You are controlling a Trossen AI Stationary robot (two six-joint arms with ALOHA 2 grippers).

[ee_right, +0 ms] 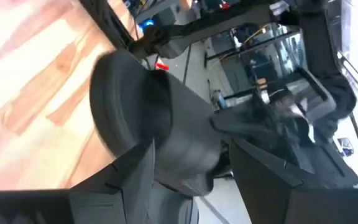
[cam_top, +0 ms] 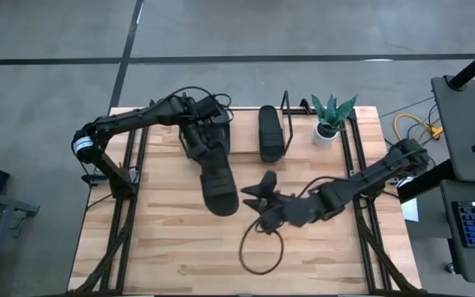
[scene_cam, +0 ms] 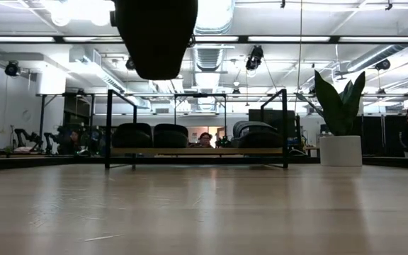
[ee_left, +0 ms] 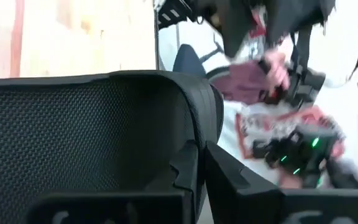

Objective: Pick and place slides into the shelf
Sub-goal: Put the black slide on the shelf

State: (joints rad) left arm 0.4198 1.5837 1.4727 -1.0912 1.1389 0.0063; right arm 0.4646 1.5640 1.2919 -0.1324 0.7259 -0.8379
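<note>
My right gripper grabs the black slide by its rounded end [cam_top: 222,203] next, to put it on the shelf beside the other slides.
My left gripper [cam_top: 207,148] is shut on one black slide [cam_top: 218,186], held above the table's middle. That slide also shows high up in the low view [scene_cam: 156,35]. My right gripper [cam_top: 254,198] is open at the slide's near end, which lies just beyond its fingertips in the right wrist view [ee_right: 166,137]. The shelf [scene_cam: 197,151] stands at the far edge. Three slides rest on its board [scene_cam: 133,134] [scene_cam: 170,134] [scene_cam: 255,133]. One of them shows plainly from above [cam_top: 270,132]. My left gripper pinches a thin edge beside the slide's mesh-lined strap [ee_left: 194,134] between its two fingers [ee_left: 185,180]. It comes from the table's left side. The slide is lifted clear of the table, its long body reaching toward the near edge. My right gripper has its open fingers [ee_right: 135,174] just right of the slide's rounded end [ee_right: 129,112], coming level from the table's right. I cannot tell whether they touch it.
A potted plant [cam_top: 330,120] stands at the far right beside the shelf, also in the low view [scene_cam: 340,120]. A dark cable loop [cam_top: 262,247] hangs from my right arm over the near middle. Bare tabletop lies toward the near edge.
</note>
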